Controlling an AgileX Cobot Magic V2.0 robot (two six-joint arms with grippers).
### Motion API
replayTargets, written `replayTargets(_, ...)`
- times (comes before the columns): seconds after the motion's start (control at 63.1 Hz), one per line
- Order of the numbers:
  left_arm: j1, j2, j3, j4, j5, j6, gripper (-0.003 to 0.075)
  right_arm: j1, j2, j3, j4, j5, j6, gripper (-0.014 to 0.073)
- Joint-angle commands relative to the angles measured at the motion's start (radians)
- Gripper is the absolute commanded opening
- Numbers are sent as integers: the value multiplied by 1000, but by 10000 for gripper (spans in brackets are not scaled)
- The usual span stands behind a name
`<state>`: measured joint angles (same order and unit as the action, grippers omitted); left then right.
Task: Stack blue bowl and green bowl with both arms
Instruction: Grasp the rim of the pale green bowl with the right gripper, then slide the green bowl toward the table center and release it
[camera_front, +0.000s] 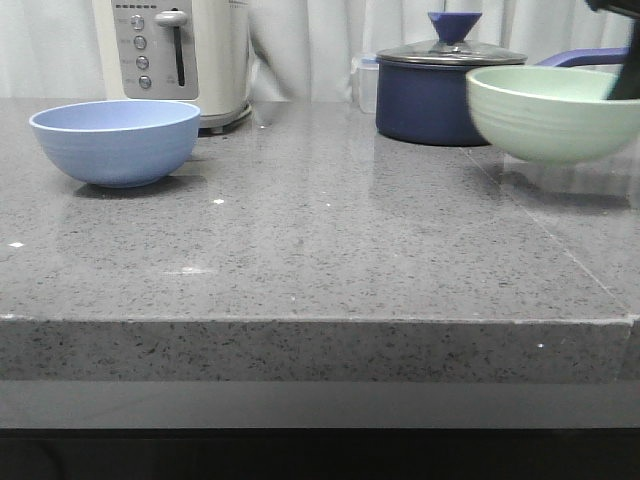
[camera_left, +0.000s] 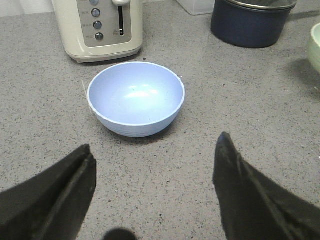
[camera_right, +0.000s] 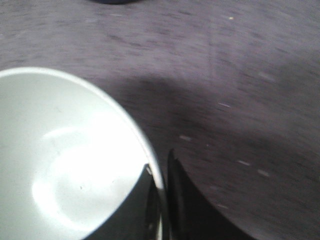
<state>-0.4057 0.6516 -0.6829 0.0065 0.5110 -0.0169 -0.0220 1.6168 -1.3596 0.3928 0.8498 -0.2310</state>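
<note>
My right gripper should keep holding the green bowl (camera_front: 550, 110) from here until the bowl is about 15 cm across toward the blue bowl and about 4 cm lower, and only then let go, since the bowl hangs above the grey counter in the front view.
The blue bowl (camera_front: 115, 140) sits upright on the grey counter at the left, in front of the toaster. In the left wrist view it (camera_left: 135, 97) lies just beyond my left gripper (camera_left: 155, 160), which is open and empty, fingers wide apart above bare counter. The green bowl (camera_front: 550, 110) hangs in the air at the right, above the counter. My right gripper (camera_right: 161, 175) is shut on its rim (camera_right: 150, 155), one finger inside the bowl and one outside. In the front view only a dark piece of the right arm (camera_front: 625, 60) shows at the right edge.
A cream toaster (camera_front: 180, 55) stands behind the blue bowl. A dark navy lidded saucepan (camera_front: 435, 90) stands at the back, just behind the green bowl. The counter's front edge (camera_front: 320, 320) runs across the view.
</note>
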Motion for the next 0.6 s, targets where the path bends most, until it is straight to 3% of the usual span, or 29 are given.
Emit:
replayTargets(0.0,-7,4,-35,-6,-72,-1,491,82,-37,-66,10,-20,1,-54)
replayTargets(0.301,-7,4,-35,-6,-68,-1,491,304,91,-192,-64,-21,114,-54)
replayTargets(0.586,-7,4,-35,-6,-68,-1,491,354,169,-244,-101,-37,150,-54)
